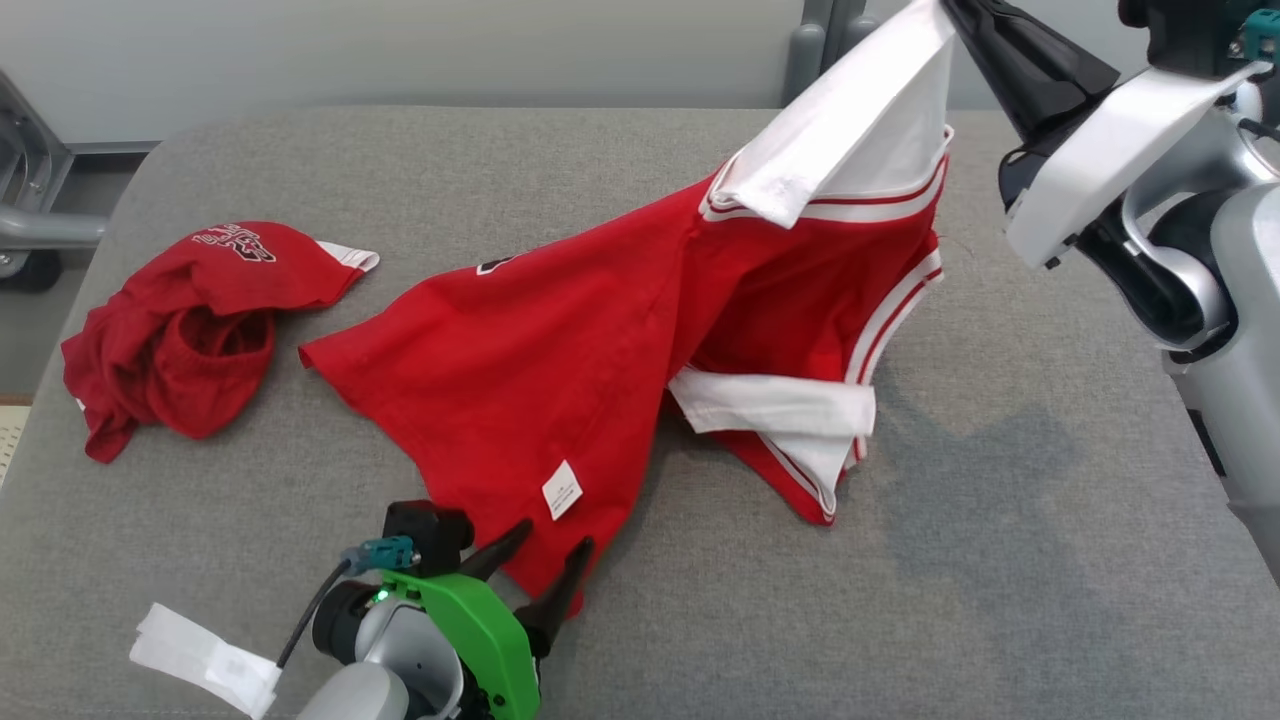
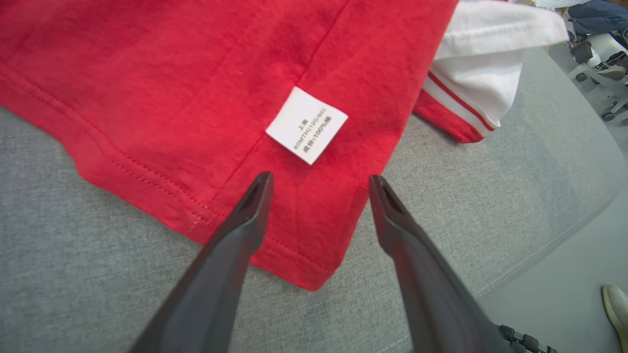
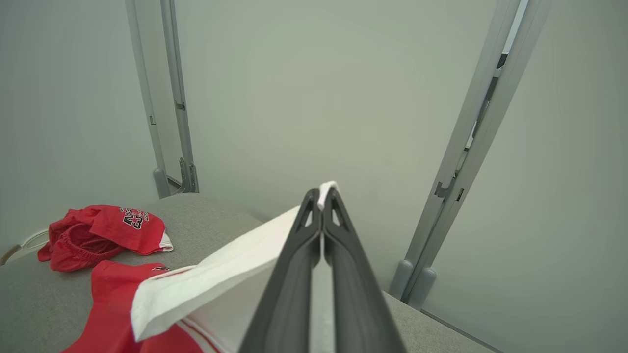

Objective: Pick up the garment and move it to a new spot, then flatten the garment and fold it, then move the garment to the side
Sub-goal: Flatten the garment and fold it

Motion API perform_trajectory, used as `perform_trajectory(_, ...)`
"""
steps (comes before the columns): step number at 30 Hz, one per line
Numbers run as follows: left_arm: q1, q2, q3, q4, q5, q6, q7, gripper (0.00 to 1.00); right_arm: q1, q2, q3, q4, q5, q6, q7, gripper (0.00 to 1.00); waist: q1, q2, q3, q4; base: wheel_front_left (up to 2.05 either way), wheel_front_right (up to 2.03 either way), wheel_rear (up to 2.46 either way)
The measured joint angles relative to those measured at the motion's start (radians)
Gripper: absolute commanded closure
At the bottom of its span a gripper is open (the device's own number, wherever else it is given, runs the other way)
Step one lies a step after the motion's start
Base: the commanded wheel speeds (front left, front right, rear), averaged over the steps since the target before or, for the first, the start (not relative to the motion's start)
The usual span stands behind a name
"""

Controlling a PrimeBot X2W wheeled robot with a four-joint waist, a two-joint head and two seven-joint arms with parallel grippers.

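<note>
The red cloth is spread wide and slack, so my left gripper will next grab the shirt by its hem corner (image 2: 317,271), where the edges get narrow.
The garment (image 1: 560,350) is a red shirt with white, red-striped sleeves, lying on the grey padded table (image 1: 1000,520) with one white sleeve lifted up and to the right. My right gripper (image 1: 958,12) is shut on that white sleeve (image 3: 230,274) and holds it high above the table. My left gripper (image 1: 548,545) stands open at the shirt's near hem corner (image 2: 304,264), one finger over the red cloth and one at its edge, just short of a white care label (image 2: 306,125). Nothing is between the left fingers (image 2: 245,220).
A second red garment (image 1: 190,330) lies crumpled at the table's left. A white tag (image 1: 205,660) hangs by my left wrist. Metal frame posts (image 3: 471,147) stand behind the table. A shoe (image 2: 615,309) shows on the floor past the table's edge.
</note>
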Motion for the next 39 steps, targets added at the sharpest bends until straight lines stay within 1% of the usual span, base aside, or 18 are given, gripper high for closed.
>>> perform_trajectory(4, -0.028, 0.001, 0.015, 0.009, 0.005, 0.0, -0.012, 0.0, 0.001, -0.027, -0.017, -0.009, 0.009, 0.0, 0.03, 1.0, 0.0, 0.0, 0.011, -0.012, 0.0, 0.0, 0.0)
perform_trajectory(7, -0.041, 0.013, 0.029, 0.029, 0.013, 0.0, -0.012, 0.0, 0.008, -0.042, -0.022, -0.013, 0.012, 0.0, 0.04, 1.0, 0.0, 0.0, 0.019, -0.021, 0.0, 0.0, 0.0)
perform_trajectory(10, -0.052, 0.034, 0.028, 0.053, 0.021, 0.0, -0.01, 0.0, 0.023, -0.045, -0.024, -0.021, 0.018, 0.0, 0.048, 1.0, 0.0, 0.0, 0.025, -0.029, 0.0, 0.0, 0.0)
perform_trajectory(13, -0.054, 0.036, 0.018, 0.07, 0.026, 0.0, -0.001, 0.0, 0.041, -0.045, -0.025, -0.03, 0.025, 0.0, 0.052, 1.0, 0.0, 0.0, 0.03, -0.039, 0.0, 0.0, 0.0)
perform_trajectory(16, -0.061, 0.041, -0.003, 0.09, 0.053, 0.0, 0.003, 0.0, 0.05, -0.045, -0.027, -0.049, 0.03, 0.0, 0.056, 1.0, 0.0, 0.0, 0.037, -0.047, 0.0, 0.0, 0.0)
perform_trajectory(19, -0.079, 0.055, -0.007, 0.102, 0.071, -0.003, 0.002, 0.0, 0.052, -0.046, -0.03, -0.06, 0.033, -0.001, 0.057, 1.0, 0.0, 0.0, 0.045, -0.055, 0.0, 0.0, 0.0)
perform_trajectory(24, -0.109, 0.056, -0.012, 0.126, 0.075, -0.008, 0.002, 0.0, 0.075, -0.067, -0.044, -0.074, 0.033, -0.003, 0.057, 1.0, 0.0, 0.0, 0.055, -0.064, 0.0, 0.0, 0.0)
perform_trajectory(25, -0.112, 0.057, -0.016, 0.13, 0.078, -0.008, 0.002, 0.09, 0.079, -0.068, -0.046, -0.077, 0.033, -0.004, 0.057, 1.0, 0.0001, 0.0, 0.056, -0.064, 0.0, 0.0, 0.0)
perform_trajectory(27, -0.114, 0.057, -0.025, 0.136, 0.08, -0.008, 0.002, 0.32, 0.085, -0.068, -0.049, -0.085, 0.034, -0.005, 0.057, 1.0, 0.0, 0.0, 0.058, -0.065, 0.0, 0.0, 0.0)
perform_trajectory(28, -0.114, 0.056, -0.03, 0.142, 0.08, -0.009, 0.002, 0.41, 0.088, -0.068, -0.049, -0.088, 0.034, -0.005, 0.057, 1.0, 0.0, 0.0, 0.059, -0.065, 0.0, 0.0, 0.0)
perform_trajectory(30, -0.114, 0.056, -0.033, 0.151, 0.08, -0.009, 0.002, 0.45, 0.091, -0.068, -0.05, -0.093, 0.034, -0.012, 0.057, 1.0, 0.0, 0.0, 0.06, -0.065, 0.0, 0.0, 0.0)
perform_trajectory(31, -0.114, 0.056, -0.034, 0.154, 0.08, -0.009, 0.003, 0.51, 0.091, -0.069, -0.052, -0.096, 0.034, -0.012, 0.057, 1.0, 0.0, 0.0, 0.06, -0.064, 0.0, 0.0, 0.0)
perform_trajectory(34, -0.118, 0.055, -0.048, 0.16, 0.081, -0.012, 0.008, 0.56, 0.105, -0.078, -0.059, -0.109, 0.034, -0.014, 0.064, 1.0, 0.0, 0.0, 0.061, -0.059, 0.0, 0.0, 0.0)
perform_trajectory(35, -0.119, 0.056, -0.049, 0.163, 0.082, -0.012, 0.011, 0.59, 0.109, -0.078, -0.058, -0.111, 0.034, -0.014, 0.065, 1.0, 0.0, 0.0, 0.062, -0.057, 0.0, 0.0, 0.0)
perform_trajectory(39, -0.133, 0.056, -0.058, 0.177, 0.082, -0.012, 0.011, 0.62, 0.111, -0.075, -0.057, -0.117, 0.041, -0.014, 0.065, 1.0, 0.0, 0.0, 0.064, -0.053, 0.0, 0.0, 0.0)
